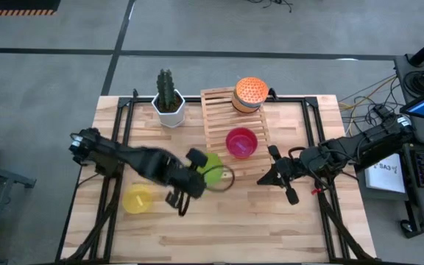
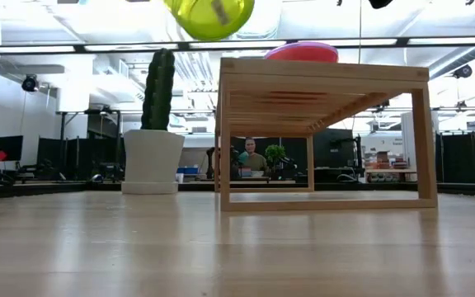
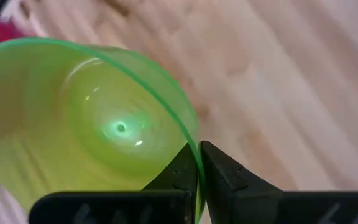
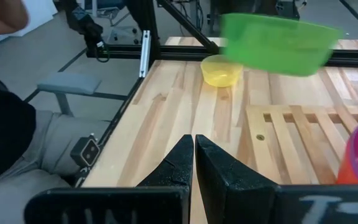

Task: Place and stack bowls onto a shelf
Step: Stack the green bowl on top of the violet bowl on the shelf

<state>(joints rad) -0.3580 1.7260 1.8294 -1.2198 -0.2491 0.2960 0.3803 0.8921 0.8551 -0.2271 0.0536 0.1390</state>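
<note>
The green bowl is hanging outside the pink-red bowl's rim, so the robot will move the green bowl over the pink-red bowl before its left gripper lets go of it.
My left gripper (image 1: 203,175) holds a translucent green bowl (image 1: 213,168) in the air, near the shelf's near-left corner. In the low view the green bowl (image 2: 211,15) hangs high above the table. The light wooden slatted shelf (image 1: 219,118) stands toward the far edge. On it sit a pink-red bowl (image 1: 241,142) and, at its far end, an orange lattice-patterned bowl (image 1: 249,93). A yellow bowl (image 1: 137,199) rests on the table, near left. My right gripper (image 1: 272,175) hovers shut, right of the shelf's near end, touching nothing. My left gripper pinches the green bowl's rim (image 3: 190,134), with one finger (image 3: 178,167) inside the bowl and the other finger (image 3: 224,169) outside its wall. The bowl is lifted clear of the table and tipped, its opening facing the wrist camera.
A cactus in a white pot (image 1: 169,101) stands left of the shelf's far end. The right wrist view shows the shelf's slats (image 4: 303,124) beside my right gripper (image 4: 193,149) and a seated person (image 4: 17,143) past the table's edge. Bare wood lies along the near edge (image 1: 227,235).
</note>
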